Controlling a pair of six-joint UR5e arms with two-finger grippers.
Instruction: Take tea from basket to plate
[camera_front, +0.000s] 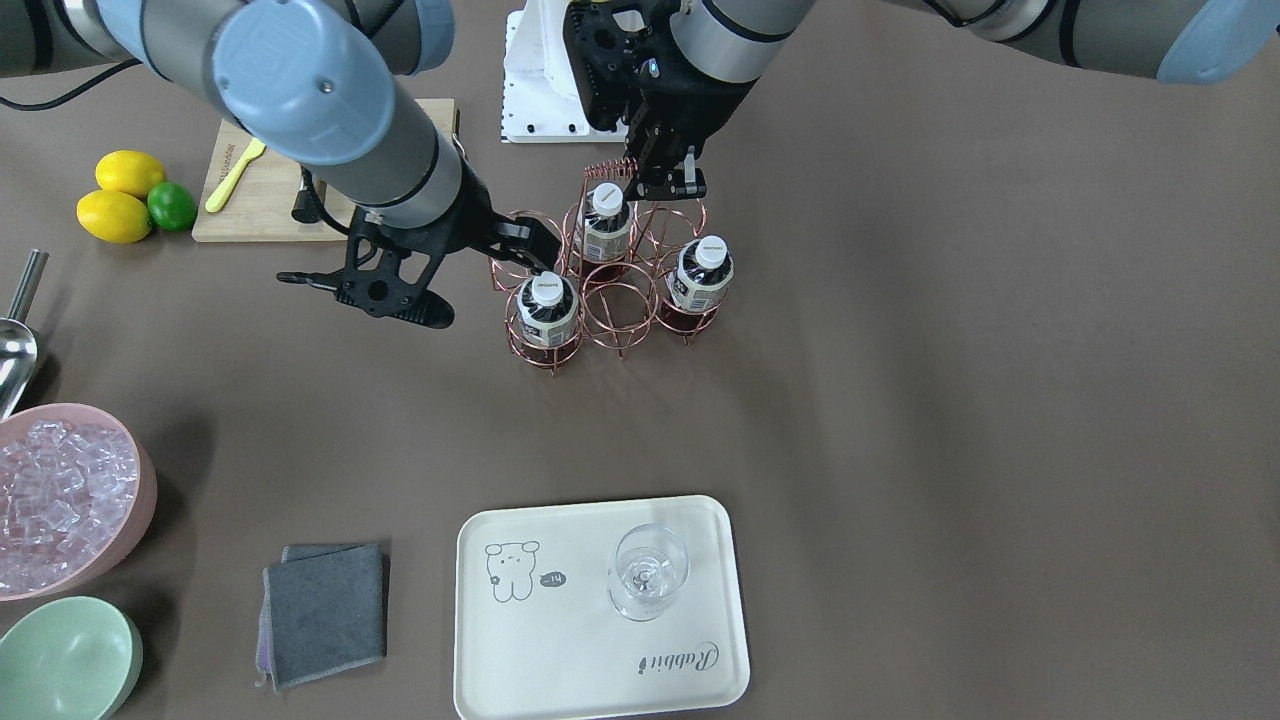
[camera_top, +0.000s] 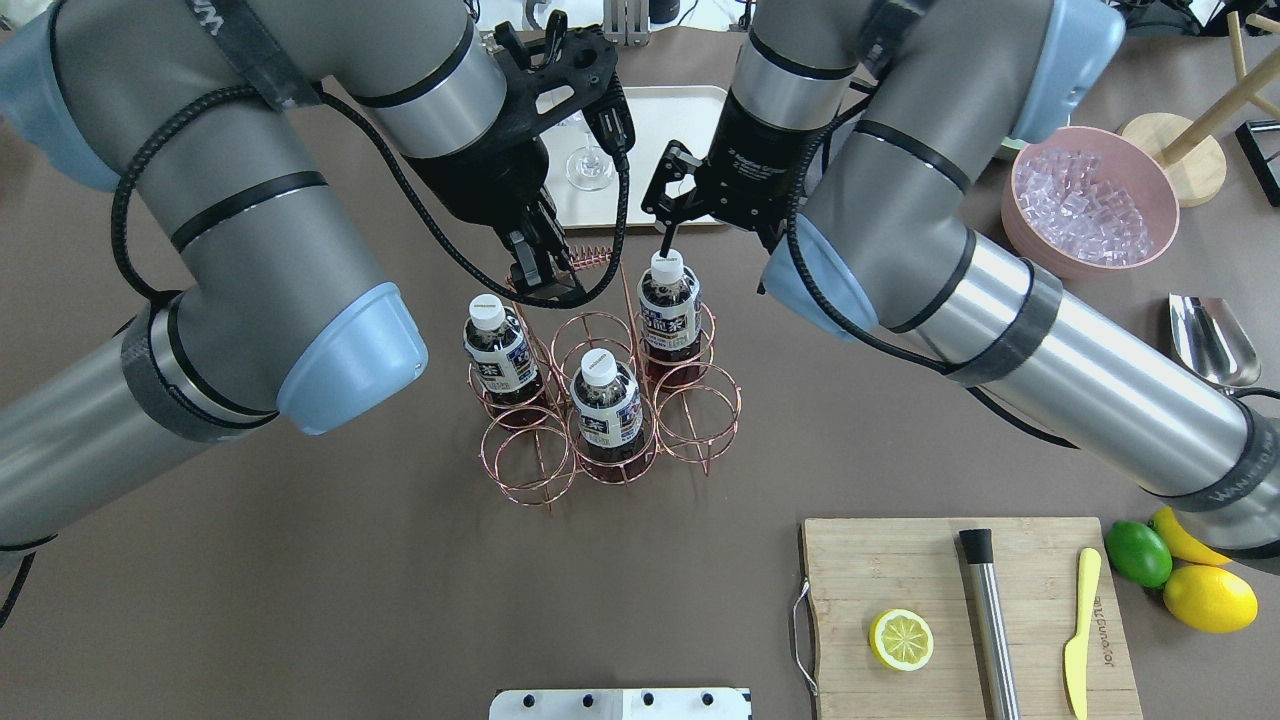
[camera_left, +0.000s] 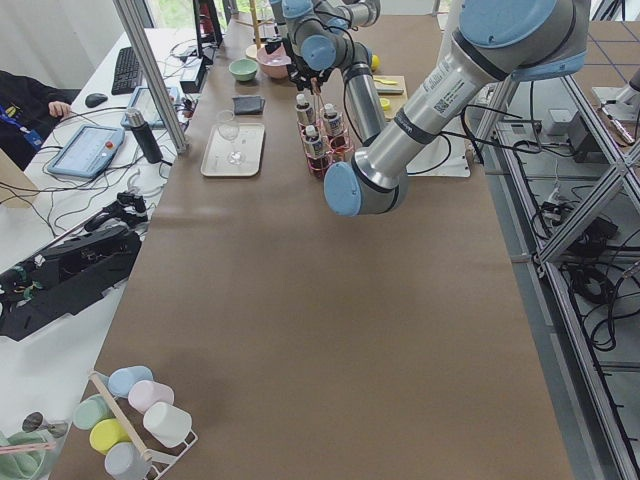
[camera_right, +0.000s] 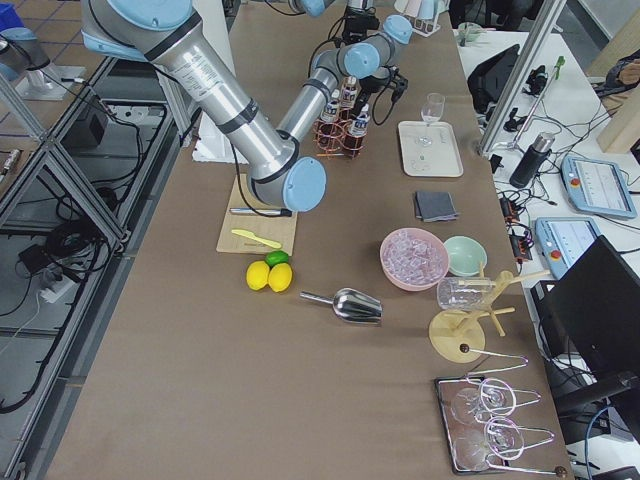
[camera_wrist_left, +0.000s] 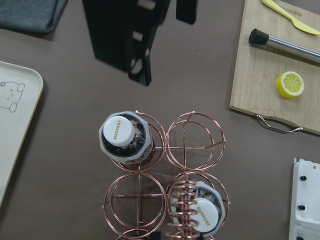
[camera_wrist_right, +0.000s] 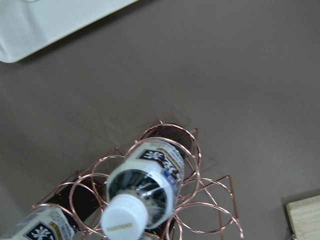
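My left gripper is holding the basket by its slim coiled handle (camera_front: 612, 169) (camera_wrist_left: 186, 206). The basket's cluster of wire rings is too wide for the fingers.
The copper wire basket (camera_front: 617, 312) stands mid-table and holds three tea bottles (camera_front: 548, 308) (camera_front: 606, 226) (camera_front: 702, 272), each with a white cap. My left gripper (camera_front: 668, 186) is closed on the basket's coiled handle (camera_top: 585, 258), holding it. In the left wrist view its fingers (camera_wrist_left: 125, 45) are well clear of the bottles (camera_wrist_left: 124, 137). My right gripper (camera_front: 370, 300) is open and empty beside the bottle nearest the plate (camera_top: 668, 300), which fills the right wrist view (camera_wrist_right: 145, 185). The cream plate (camera_front: 560, 660) lies at the far side and carries only a glass (camera_front: 648, 572).
A cutting board (camera_top: 900, 570) carries a lemon half, a muddler and a yellow knife, with lemons and a lime (camera_front: 172, 205) beside it. A pink ice bowl (camera_front: 70, 490), a scoop, a green bowl (camera_front: 60, 660) and a grey cloth (camera_front: 325, 610) lie near the plate.
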